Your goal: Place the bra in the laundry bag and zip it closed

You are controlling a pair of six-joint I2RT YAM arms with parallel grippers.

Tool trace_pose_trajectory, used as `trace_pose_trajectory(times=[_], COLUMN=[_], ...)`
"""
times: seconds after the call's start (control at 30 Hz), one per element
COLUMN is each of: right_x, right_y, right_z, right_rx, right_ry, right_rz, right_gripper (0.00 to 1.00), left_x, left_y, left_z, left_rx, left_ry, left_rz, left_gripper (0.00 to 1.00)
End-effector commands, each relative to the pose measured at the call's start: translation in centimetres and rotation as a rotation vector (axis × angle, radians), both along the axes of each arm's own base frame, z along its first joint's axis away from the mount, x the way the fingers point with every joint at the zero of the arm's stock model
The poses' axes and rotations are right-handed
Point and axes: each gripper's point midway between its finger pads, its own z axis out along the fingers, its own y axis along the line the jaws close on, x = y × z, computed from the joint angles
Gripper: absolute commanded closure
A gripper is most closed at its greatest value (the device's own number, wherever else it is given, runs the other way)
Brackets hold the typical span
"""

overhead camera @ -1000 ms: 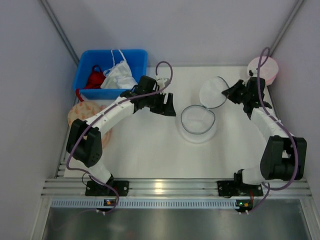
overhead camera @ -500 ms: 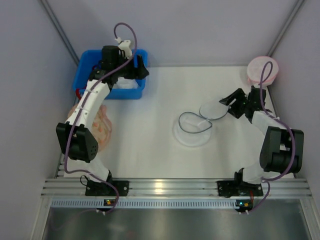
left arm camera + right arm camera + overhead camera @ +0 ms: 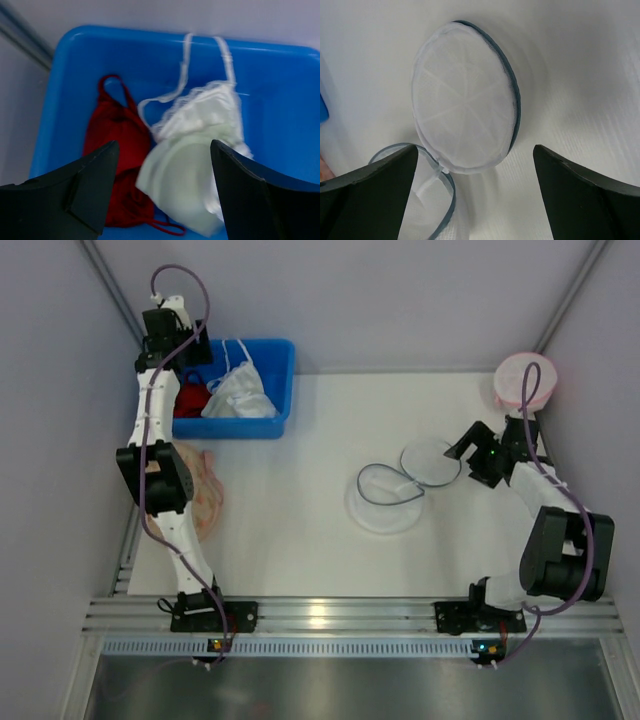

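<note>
The left gripper pinches the dark-red bra near its middle (image 3: pixel 192 398) (image 3: pixel 125 161) next and leaves the strap-loop end for the right gripper.
The dark-red bra (image 3: pixel 188 399) lies crumpled in the left end of the blue bin, partly under a white garment (image 3: pixel 239 395). My left gripper (image 3: pixel 193 353) hovers open over the bin. In its wrist view the bra (image 3: pixel 116 150) sits by the left finger and the white garment (image 3: pixel 192 165) fills most of the gap between the fingers. The laundry bag lies unzipped mid-table: its base (image 3: pixel 386 502) is flat and its round lid (image 3: pixel 430 461) is flipped out to the right. My right gripper (image 3: pixel 469 457) stands open just right of the lid (image 3: pixel 465 100), not touching it.
The blue bin (image 3: pixel 283 390) stands at the back left against the wall. A pink round mesh bag (image 3: pixel 524 380) leans in the back right corner. A beige patterned disc (image 3: pixel 204 498) lies at the left edge beside the left arm.
My left arm swung from mid-table back to above the blue bin's left end. My right gripper opened and let go of the bag's lid, which dropped from raised to lying low.
</note>
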Motion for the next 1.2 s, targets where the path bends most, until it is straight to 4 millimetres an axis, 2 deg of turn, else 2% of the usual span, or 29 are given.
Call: trace_pose_trajectory(times=[0.0, 0.03, 0.13, 0.23, 0.43, 0.5, 0.53, 0.6, 0.63, 0.7, 0.73, 0.8, 0.83, 0.9, 0.93, 0.97, 1.0, 1.03, 1.1, 1.17], right_x=[0.6, 0.5, 0.3, 0.2, -0.1, -0.1, -0.2, -0.2, -0.3, -0.3, -0.3, 0.0, 0.2, 0.6, 0.8, 1.3, 1.1, 1.2, 1.3, 1.4], right_y=[-1.5, -1.6, -1.6, -1.2, 0.1, 0.5, 1.3, 2.3, 3.4, 4.4, 5.4, 6.3, 7.0, 8.0, 8.1, 8.2, 9.5, 10.0, 11.1, 11.9], right_z=[3.5, 3.8, 4.7, 5.6, 6.7, 7.2, 7.6, 8.1, 8.2, 7.9, 7.4, 7.0, 6.1, 5.3, 4.0, 3.8, 3.3, 2.2, 1.6, 0.7], right_rx=[-0.115, -0.127, -0.148, -0.153, -0.134, -0.132, -0.108, -0.088, -0.069, -0.066, -0.062, -0.068, -0.070, -0.089, -0.088, -0.090, -0.079, -0.065, -0.053, -0.041], right_ry=[-0.087, -0.092, -0.115, -0.138, -0.187, -0.209, -0.229, -0.252, -0.259, -0.259, -0.247, -0.257, -0.241, -0.243, -0.208, -0.207, -0.196, -0.166, -0.155, -0.133], right_rz=[0.035, 0.038, 0.067, 0.105, 0.188, 0.211, 0.252, 0.300, 0.339, 0.386, 0.417, 0.457, 0.484, 0.538, 0.549, 0.557, 0.600, 0.620, 0.659, 0.688], right_gripper=[0.01, 0.01, 0.01, 0.00, 0.01, 0.01, 0.01, 0.00, 0.01, 0.01, 0.00, 0.01, 0.01, 0.02, 0.04, 0.07, 0.10, 0.17, 0.25, 0.36], left_x=[1.6, 2.2, 2.5, 2.9, 3.5, 3.6, 3.7, 3.7, 3.7, 3.9, 4.0, 4.4, 4.5, 4.7, 4.8, 4.8, 4.9, 4.9, 4.8, 4.6], left_y=[5.1, 5.7, 7.6, 8.9, 9.8, 9.9, 10.1, 10.2, 10.1, 9.7, 9.5, 9.0, 8.8, 8.3, 8.0, 7.9, 7.2, 6.8, 6.1, 5.7], left_z=[-0.3, -2.0, -4.8, -9.4, -14.4, -15.3, -16.1, -16.8, -17.1, -17.3, -17.5, -17.0, -16.5, -15.6, -14.4, -13.6, -12.9, -11.3, -8.7, -7.0], left_rx=[0.104, 0.147, 0.233, 0.237, 0.230, 0.238, 0.238, 0.238, 0.234, 0.216, 0.206, 0.189, 0.180, 0.156, 0.148, 0.143, 0.116, 0.109, 0.094, 0.088], left_ry=[-0.015, 0.014, 0.072, 0.145, 0.215, 0.229, 0.239, 0.249, 0.252, 0.246, 0.245, 0.223, 0.211, 0.187, 0.164, 0.152, 0.135, 0.106, 0.062, 0.034], left_rz=[0.099, 0.088, 0.138, 0.154, 0.168, 0.174, 0.179, 0.179, 0.175, 0.161, 0.154, 0.131, 0.127, 0.113, 0.109, 0.110, 0.075, 0.061, 0.034, 0.020], left_gripper=[0.21, 0.21, 0.21, 0.21, 0.20, 0.21, 0.22, 0.26, 0.33, 0.47, 0.57, 0.69, 0.81, 0.89, 0.94, 1.00, 1.00, 1.00, 1.00, 1.00])
